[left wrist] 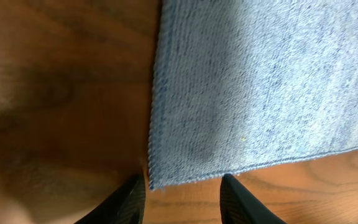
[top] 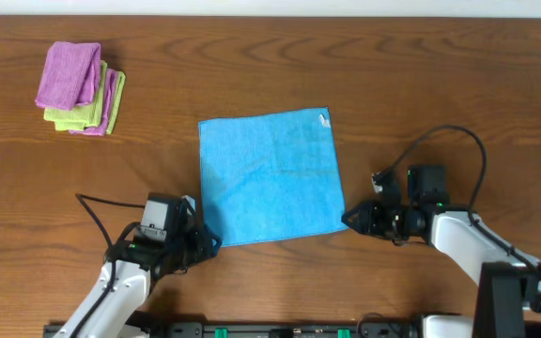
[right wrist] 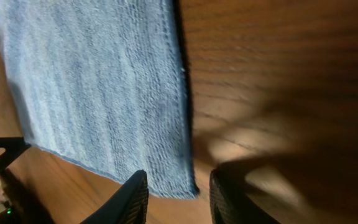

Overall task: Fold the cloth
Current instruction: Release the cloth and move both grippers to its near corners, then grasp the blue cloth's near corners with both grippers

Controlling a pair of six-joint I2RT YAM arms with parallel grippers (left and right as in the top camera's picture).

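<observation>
I need to fold the cloth's near edge over evenly, so next I should use my left gripper to grab the sky-blue cloth's near corner (top: pixel 218 241) (left wrist: pixel 165 177) beside it, opposite the right gripper's corner.
The sky-blue cloth (top: pixel 270 176) lies flat and spread out in the middle of the wooden table, its small white tag (top: pixel 324 119) at the far right corner. My left gripper (top: pixel 210 241) sits at the cloth's near left corner. In the left wrist view that corner (left wrist: pixel 160 174) lies on the wood just ahead of the gap of the left gripper (left wrist: pixel 182 194), which is open and grips nothing. My right gripper (top: pixel 349 219) is at the near right corner. In the right wrist view the cloth (right wrist: pixel 104 93) reaches between the parted fingers of the right gripper (right wrist: pixel 178 198), unpinched.
A stack of folded purple and light green cloths (top: pixel 78 89) rests at the far left of the table. Black cables trail from both arms. A dark rail (top: pixel 270 330) runs along the table's front edge.
</observation>
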